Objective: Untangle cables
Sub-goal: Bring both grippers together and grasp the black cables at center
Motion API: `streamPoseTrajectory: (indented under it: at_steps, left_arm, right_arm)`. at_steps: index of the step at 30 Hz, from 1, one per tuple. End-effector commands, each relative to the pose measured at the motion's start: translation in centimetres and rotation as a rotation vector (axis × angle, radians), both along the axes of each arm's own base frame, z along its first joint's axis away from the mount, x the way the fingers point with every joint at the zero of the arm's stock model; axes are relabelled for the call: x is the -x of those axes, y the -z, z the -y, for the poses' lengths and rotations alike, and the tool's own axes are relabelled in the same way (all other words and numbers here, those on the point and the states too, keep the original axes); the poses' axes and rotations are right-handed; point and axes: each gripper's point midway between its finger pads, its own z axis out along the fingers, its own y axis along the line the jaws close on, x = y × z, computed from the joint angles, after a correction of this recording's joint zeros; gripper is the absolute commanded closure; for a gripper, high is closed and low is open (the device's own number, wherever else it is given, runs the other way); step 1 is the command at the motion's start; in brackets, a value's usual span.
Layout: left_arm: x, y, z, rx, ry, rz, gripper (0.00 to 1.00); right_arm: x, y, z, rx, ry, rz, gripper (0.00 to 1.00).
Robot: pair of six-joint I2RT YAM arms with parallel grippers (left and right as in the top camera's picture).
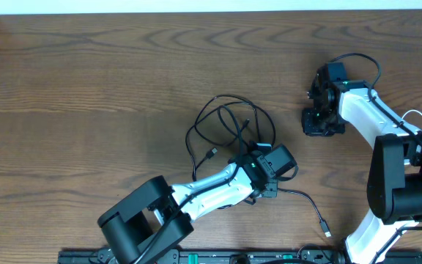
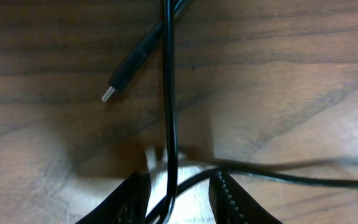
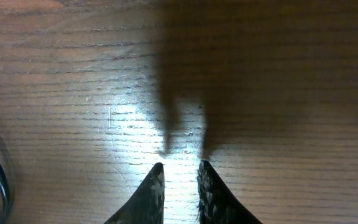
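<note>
The robot should next pinch the piece of black cable at the tangle's near side with its left gripper. The cable's loose end then stays free for untangling.
The black cable (image 1: 226, 101) lies in tangled loops at the table's middle, one plug (image 1: 211, 153) inside the loops and the other end (image 1: 327, 233) trailing to the front right. My left gripper (image 1: 258, 163) sits low at the tangle's near right side. In the left wrist view its jaws (image 2: 179, 177) stand apart with black cable (image 2: 168, 74) strands running loosely between them, the plug (image 2: 126, 71) ahead. My right gripper (image 1: 321, 125) hovers right of the tangle, its fingertips (image 3: 180, 167) slightly apart over bare wood, holding nothing. A thin white loop (image 1: 415, 115) shows by the right arm; I cannot tell what it is.
A piece of black cable (image 3: 2, 186) curves at the left edge of the right wrist view. A black rail (image 1: 196, 257) runs along the table's front edge. Bare wood (image 1: 86, 88) spreads to the left and back of the tangle.
</note>
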Motion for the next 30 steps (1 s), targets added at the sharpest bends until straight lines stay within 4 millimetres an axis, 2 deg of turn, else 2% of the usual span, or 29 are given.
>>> streamPoseTrajectory:
  at_steps: [1, 7, 8, 10, 13, 17, 19, 26, 28, 30]
  left_arm:
    - [-0.1, 0.7, -0.5, -0.028, -0.004, 0.008, 0.64]
    - [-1.8, 0.6, -1.6, -0.082, -0.036, 0.097, 0.65]
    - [-2.1, 0.6, -1.8, -0.088, -0.045, 0.107, 0.66]
    - [-2.8, 0.6, -2.3, -0.094, -0.066, 0.113, 0.76]
    - [-4.2, 0.5, -3.4, -0.097, -0.113, 0.112, 0.92]
    - [-6.5, 0.5, -5.4, -0.101, -0.197, 0.108, 0.92]
    - [-7.7, 0.6, -6.7, -0.1, -0.245, 0.1, 0.92]
    - [-10.1, 0.7, -9.7, -0.054, -0.357, 0.032, 0.92]
    - [-10.8, 0.7, -10.6, -0.04, -0.392, 0.016, 0.93]
    - [-11.2, 0.7, -11.2, -0.019, -0.41, -0.006, 0.93]
  right_arm:
    - [-0.7, -0.6, -0.2, -0.007, 0.005, 0.023, 0.84]
    - [-0.8, -0.6, -0.8, -0.015, -0.009, 0.03, 0.82]
    - [-0.8, -0.7, -1.2, -0.031, -0.012, 0.031, 0.78]
    - [-0.9, -0.8, -2.3, -0.081, -0.025, 0.037, 0.65]
    - [-0.9, -1.0, -4.3, -0.159, -0.052, 0.042, 0.54]
    - [-0.9, -1.2, -6.1, -0.187, -0.092, 0.052, 0.44]
    - [-0.9, -1.2, -7.0, -0.191, -0.117, 0.059, 0.34]
    - [-0.8, -1.3, -9.8, -0.199, -0.192, 0.089, 0.13]
    - [-0.6, -1.2, -10.4, -0.2, -0.209, 0.094, 0.02]
    - [-0.5, -1.2, -10.9, -0.203, -0.221, 0.099, 0.01]
